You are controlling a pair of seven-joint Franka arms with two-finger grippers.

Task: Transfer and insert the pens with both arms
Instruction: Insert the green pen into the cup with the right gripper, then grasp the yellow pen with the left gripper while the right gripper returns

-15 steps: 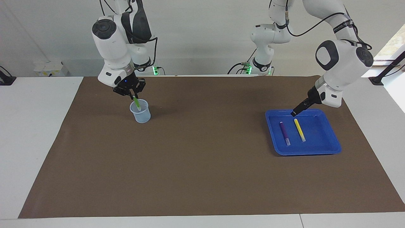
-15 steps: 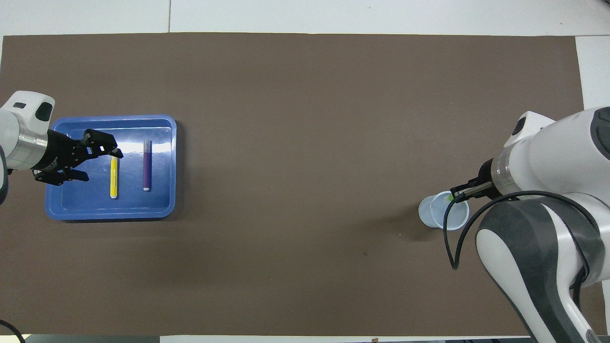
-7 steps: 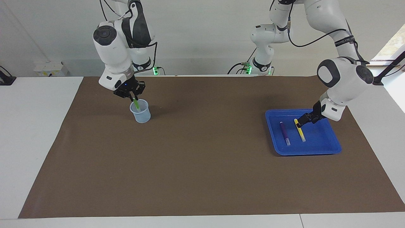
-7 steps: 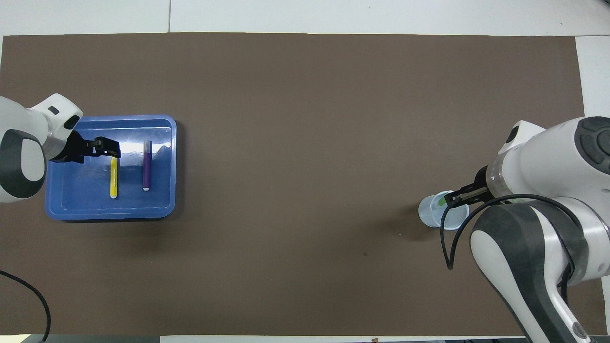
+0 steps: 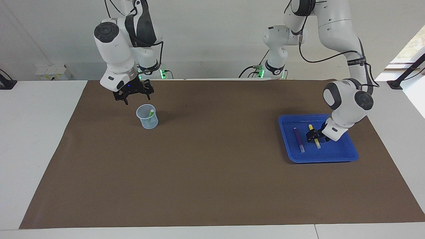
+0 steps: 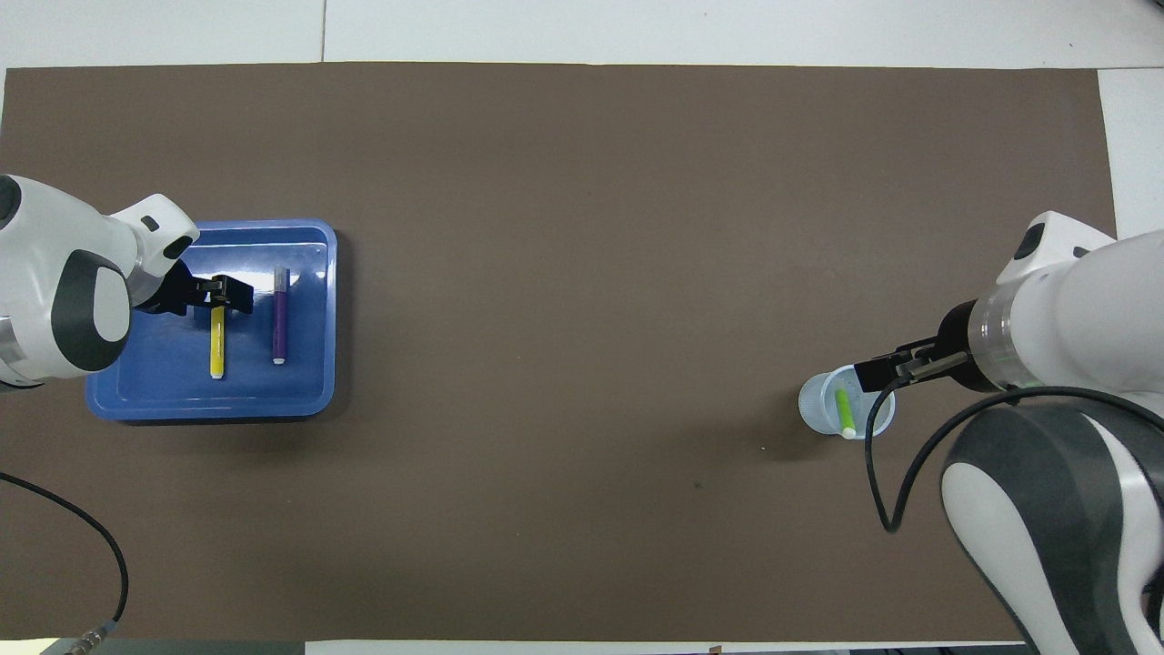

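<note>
I should close my left gripper on the pen, because its fingers reach around the yellow pen's upper end (image 6: pixel 217 315) in the blue tray.
A green pen (image 5: pixel 151 114) leans inside a small clear cup (image 5: pixel 147 122) at the right arm's end of the mat; it also shows in the overhead view (image 6: pixel 844 412). My right gripper (image 5: pixel 133 96) hangs open and empty just above the cup (image 6: pixel 823 405). A yellow pen (image 5: pixel 318 144) and a purple pen (image 5: pixel 298 138) lie side by side in a blue tray (image 5: pixel 345 155). My left gripper (image 5: pixel 313 136) is down in the tray, open, with its fingers at the yellow pen (image 6: pixel 217 344). The purple pen (image 6: pixel 280 314) lies free beside it.
A brown mat (image 5: pixel 212 172) covers the table between the cup and the tray (image 6: pixel 209 402). A black cable (image 6: pixel 878 473) hangs from the right arm next to the cup.
My right gripper has let go of the green pen, which now rests in the cup, and has risen with fingers spread. My left gripper has dropped into the tray onto the yellow pen.
</note>
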